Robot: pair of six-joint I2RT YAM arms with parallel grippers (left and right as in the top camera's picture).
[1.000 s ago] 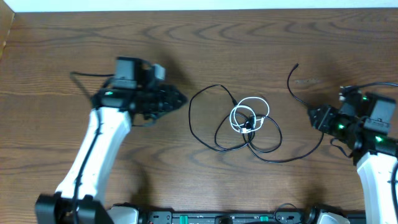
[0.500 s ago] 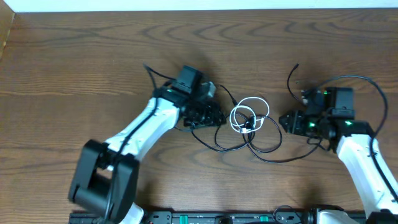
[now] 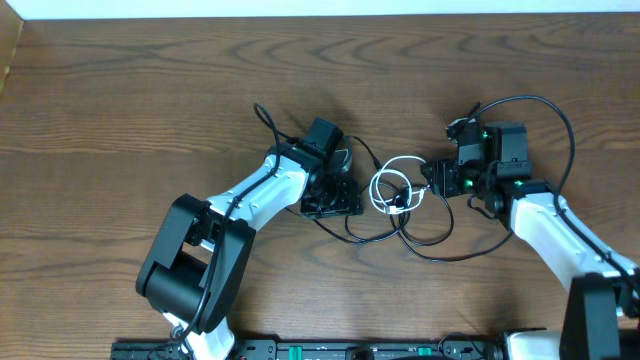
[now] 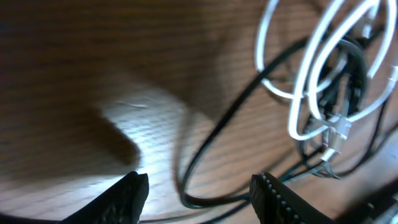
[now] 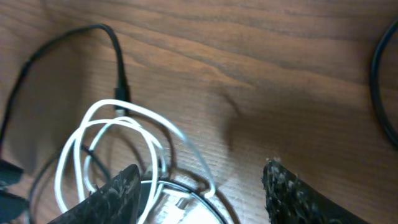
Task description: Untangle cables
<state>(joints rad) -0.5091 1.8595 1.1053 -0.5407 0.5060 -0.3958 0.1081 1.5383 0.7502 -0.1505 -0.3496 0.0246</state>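
Note:
The white cable (image 5: pixel 185 139) needs to be pulled out, so my right gripper will next grab it by the outer side of its coil. The black cable will be held by my left gripper.
A white cable (image 3: pixel 398 180) lies coiled at the table's middle, tangled with looping thin black cables (image 3: pixel 425 238). My left gripper (image 3: pixel 352 198) is open and low just left of the tangle; in the left wrist view a black loop (image 4: pixel 205 155) runs between its fingers (image 4: pixel 199 196), with the white coil (image 4: pixel 317 74) ahead. My right gripper (image 3: pixel 428 180) is open at the tangle's right edge; in the right wrist view its fingers (image 5: pixel 202 193) straddle the white coil's (image 5: pixel 124 143) right side and a black strand (image 5: pixel 118 62).
The wooden table (image 3: pixel 120 90) carries only the cables. The thicker black arm cable (image 3: pixel 560 130) arcs over my right arm. A white wall strip (image 3: pixel 300 8) runs along the far edge.
Both arms have moved in toward the tangle: the left gripper from the far left to its left edge, the right gripper from the far right to its right edge. The cables lie much as before.

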